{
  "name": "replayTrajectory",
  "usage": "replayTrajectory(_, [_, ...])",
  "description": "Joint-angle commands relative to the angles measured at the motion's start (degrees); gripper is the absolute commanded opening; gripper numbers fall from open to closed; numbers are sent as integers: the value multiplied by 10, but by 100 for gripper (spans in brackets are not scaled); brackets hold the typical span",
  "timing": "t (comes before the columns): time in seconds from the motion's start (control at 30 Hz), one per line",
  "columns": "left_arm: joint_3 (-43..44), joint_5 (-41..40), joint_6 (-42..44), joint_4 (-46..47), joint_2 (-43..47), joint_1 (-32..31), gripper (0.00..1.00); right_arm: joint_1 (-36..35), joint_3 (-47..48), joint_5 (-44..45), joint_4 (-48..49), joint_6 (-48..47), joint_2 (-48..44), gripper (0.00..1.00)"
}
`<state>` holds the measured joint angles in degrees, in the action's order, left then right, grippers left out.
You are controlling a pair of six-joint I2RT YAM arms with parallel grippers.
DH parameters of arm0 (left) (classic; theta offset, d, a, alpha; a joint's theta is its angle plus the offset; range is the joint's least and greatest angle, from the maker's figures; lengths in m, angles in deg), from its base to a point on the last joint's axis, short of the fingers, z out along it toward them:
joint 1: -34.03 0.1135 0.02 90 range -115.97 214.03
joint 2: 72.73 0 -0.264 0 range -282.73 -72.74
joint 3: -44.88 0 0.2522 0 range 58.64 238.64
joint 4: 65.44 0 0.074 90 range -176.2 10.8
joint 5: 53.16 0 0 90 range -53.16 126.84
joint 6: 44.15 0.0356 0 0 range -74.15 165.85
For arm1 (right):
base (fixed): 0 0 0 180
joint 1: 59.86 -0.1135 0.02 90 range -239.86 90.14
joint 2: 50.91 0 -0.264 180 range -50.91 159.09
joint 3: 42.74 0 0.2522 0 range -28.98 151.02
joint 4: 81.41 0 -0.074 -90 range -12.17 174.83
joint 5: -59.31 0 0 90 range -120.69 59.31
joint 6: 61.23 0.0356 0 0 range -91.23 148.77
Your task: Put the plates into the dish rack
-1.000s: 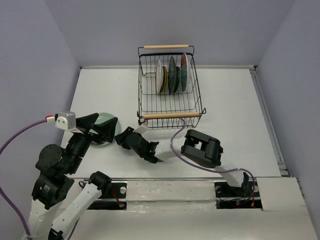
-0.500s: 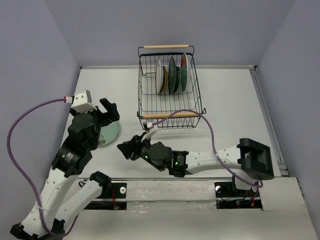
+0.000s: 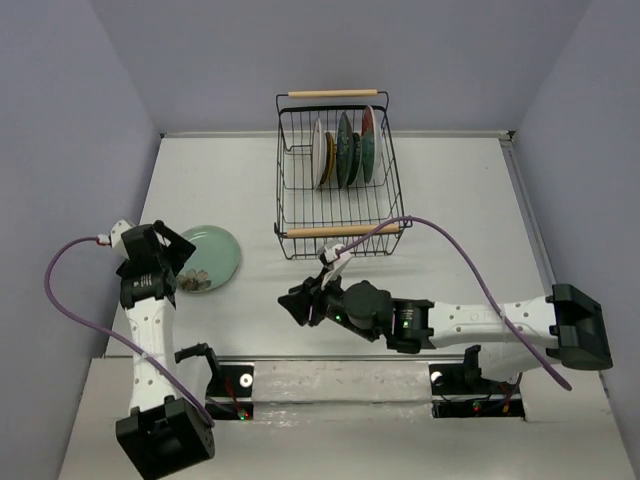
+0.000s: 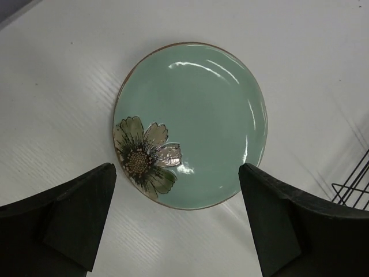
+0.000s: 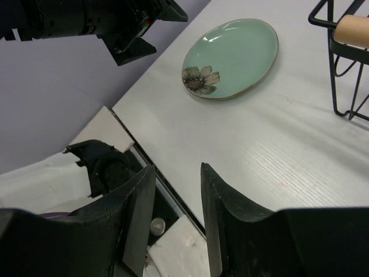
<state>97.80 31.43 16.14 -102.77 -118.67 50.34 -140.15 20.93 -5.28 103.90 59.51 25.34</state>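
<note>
The robot's left gripper will next take hold of the mint green plate by its flower-print rim [image 3: 186,286] [image 4: 131,178], so the plate's opposite rim stays free for the right gripper.
The pale mint green plate [image 3: 214,256] with a flower print lies flat on the table at the left; it also shows in the left wrist view [image 4: 193,118] and the right wrist view [image 5: 233,56]. My left gripper [image 3: 182,262] is wide open and empty, just left of the plate, with its fingertips above the left rim [image 4: 176,173]. My right gripper [image 3: 293,303] is slightly open and empty, to the right of the plate near the front edge [image 5: 177,167]. The black wire dish rack [image 3: 340,232] stands at the back. In it, on edge, are white [image 3: 317,150], amber [image 3: 328,160], blue-teal [image 3: 344,148], dark teal [image 3: 355,156] and red [image 3: 368,140] plates.
The rack's near wooden handle [image 3: 343,231] lies just beyond the right arm; it shows in the right wrist view [image 5: 353,29]. The table's front edge and the arm mounts [image 3: 340,380] lie close below the right gripper. A raised rim [image 3: 535,230] runs along the table's right side.
My left gripper has drawn back off the mint plate to its left side, leaving the plate mostly in view. My right gripper has moved right and toward the front edge.
</note>
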Motion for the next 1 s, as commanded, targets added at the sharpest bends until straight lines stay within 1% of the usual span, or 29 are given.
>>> replayTrajectory(0.0, [-11,51,-51,5,-27,39,99,-3,-21,3,-19,-36,-36,43])
replayTrajectory(0.03, [-24,83,-62,15,-48,48,99,-3,-24,2,-19,-44,-45,44])
replayTrajectory(0.1, [-29,90,-69,19,-70,57,99,7,-26,1,-24,-50,-52,44])
replayTrajectory(0.13, [-36,99,-75,27,-79,74,99,8,-30,1,-25,-55,-57,44])
replayTrajectory(0.23, [-48,115,-78,44,-127,94,97,20,-37,2,-25,-57,-74,44])
replayTrajectory(0.33, [-90,131,-93,100,-164,101,94,33,-42,-3,-26,-67,-87,44])
replayTrajectory(0.4, [-108,136,-105,123,-190,101,91,40,-42,-1,-32,-75,-91,44])
replayTrajectory(0.47, [-124,130,-111,145,-209,101,90,52,-40,1,-39,-79,-95,44])
replayTrajectory(0.53, [-137,124,-116,157,-214,101,87,60,-42,-4,-41,-78,-97,44])
replayTrajectory(0.67, [-171,108,-134,214,-217,102,80,74,-46,-23,-40,-67,-92,44])
replayTrajectory(0.7, [-178,108,-137,226,-219,102,80,80,-46,-25,-40,-67,-89,44])
replayTrajectory(0.73, [-192,108,-144,234,-222,106,76,80,-46,-25,-40,-68,-87,44])
replayTrajectory(0.77, [-199,108,-148,266,-224,108,74,80,-46,-26,-40,-67,-85,44])
replayTrajectory(0.8, [-207,110,-153,280,-228,111,69,86,-46,-29,-41,-67,-80,44])
replayTrajectory(0.87, [-229,123,-166,324,-233,114,62,86,-43,-33,-40,-66,-75,44])
replayTrajectory(0.9, [-235,130,-171,340,-237,114,54,86,-41,-36,-40,-66,-68,44])
replayTrajectory(0.97, [-253,136,-180,376,-238,115,45,91,-37,-40,-40,-67,-62,44])
